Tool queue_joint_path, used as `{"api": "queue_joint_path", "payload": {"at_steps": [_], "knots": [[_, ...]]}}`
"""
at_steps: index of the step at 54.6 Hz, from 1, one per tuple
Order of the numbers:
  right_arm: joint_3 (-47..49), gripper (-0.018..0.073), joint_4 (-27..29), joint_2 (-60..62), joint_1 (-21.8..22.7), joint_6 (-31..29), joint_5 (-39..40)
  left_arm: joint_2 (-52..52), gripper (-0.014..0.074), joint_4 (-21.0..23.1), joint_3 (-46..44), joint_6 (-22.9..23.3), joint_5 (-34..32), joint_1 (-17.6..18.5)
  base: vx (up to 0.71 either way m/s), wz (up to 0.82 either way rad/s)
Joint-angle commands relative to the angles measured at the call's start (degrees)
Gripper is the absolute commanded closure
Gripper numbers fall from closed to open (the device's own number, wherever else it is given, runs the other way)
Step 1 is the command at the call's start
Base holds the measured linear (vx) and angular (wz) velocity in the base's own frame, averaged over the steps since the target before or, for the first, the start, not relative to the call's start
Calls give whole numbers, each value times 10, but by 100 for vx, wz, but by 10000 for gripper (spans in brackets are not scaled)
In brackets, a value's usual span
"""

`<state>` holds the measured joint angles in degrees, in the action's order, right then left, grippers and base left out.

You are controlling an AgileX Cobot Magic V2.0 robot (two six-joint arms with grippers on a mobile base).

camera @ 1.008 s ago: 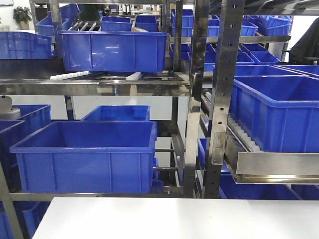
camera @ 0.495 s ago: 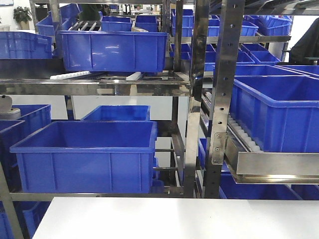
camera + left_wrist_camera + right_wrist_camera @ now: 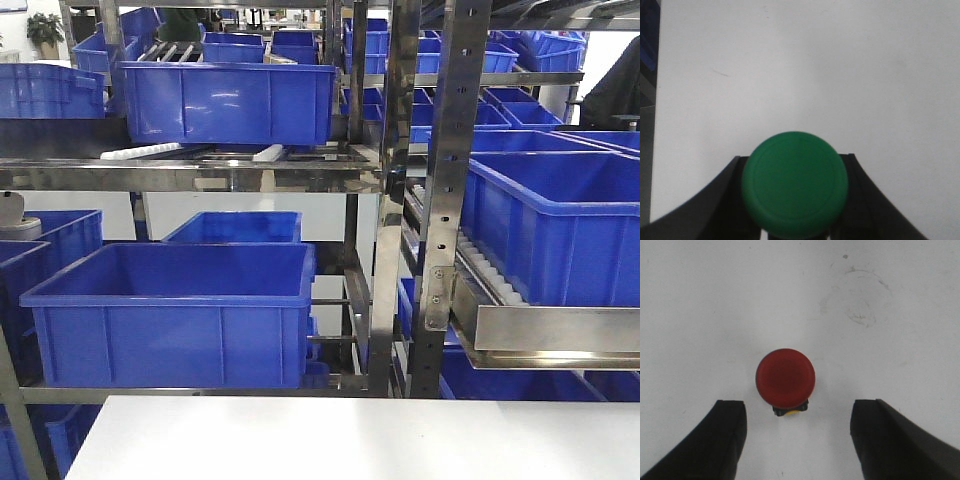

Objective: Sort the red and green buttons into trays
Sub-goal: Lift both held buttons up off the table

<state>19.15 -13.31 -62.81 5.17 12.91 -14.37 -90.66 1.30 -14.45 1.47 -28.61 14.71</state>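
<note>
My right gripper grabs the red button's lower part, the dark body under its red cap [image 3: 785, 376], next, to sort the button into its tray.
In the left wrist view my left gripper [image 3: 795, 159] is shut on a green button [image 3: 795, 187]. Its round green cap fills the gap between the two black fingers [image 3: 722, 200], above a white table top [image 3: 810, 75]. In the right wrist view my right gripper [image 3: 798, 416] is open. A red button [image 3: 785, 377] with a domed cap on a black body stands on the white table [image 3: 715, 315], just ahead of the fingertips and centred between them, touching neither. Neither the green nor the red tray is in view. No gripper shows in the front view.
The front view shows a steel rack [image 3: 440, 200] holding several deep blue crates [image 3: 175, 310], behind the far edge of the white table [image 3: 350, 440]. The table's left edge [image 3: 655, 125] runs down the left wrist view. A faint scuff mark [image 3: 860, 300] lies beyond the red button.
</note>
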Motion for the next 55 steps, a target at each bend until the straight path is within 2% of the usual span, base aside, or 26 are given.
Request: {"api": "queue_joint_path", "payload": {"at_steps": [1, 10, 11, 12, 21, 33, 55], "knots": [[18, 48, -12, -23, 1, 1, 65, 14, 602, 6, -11, 1, -42, 3, 0, 0], [18, 48, -12, -70, 1, 1, 80, 14, 602, 6, -11, 1, -42, 3, 0, 0], [18, 48, -25, -109, 1, 2, 114, 14, 602, 6, -11, 1, -42, 3, 0, 0], [19, 48, -25, -110, 1, 2, 116, 14, 602, 6, -11, 1, -42, 3, 0, 0], [31, 48, -24, -123, 5, 2, 113, 14, 602, 6, -11, 1, -42, 3, 0, 0], [61, 48, -26, -141, 37, 1, 118, 14, 602, 6, -11, 2, -45, 3, 0, 0], [70, 48, -24, -202, 35, 0, 122, 14, 602, 6, -11, 2, -66, 3, 0, 0]]}}
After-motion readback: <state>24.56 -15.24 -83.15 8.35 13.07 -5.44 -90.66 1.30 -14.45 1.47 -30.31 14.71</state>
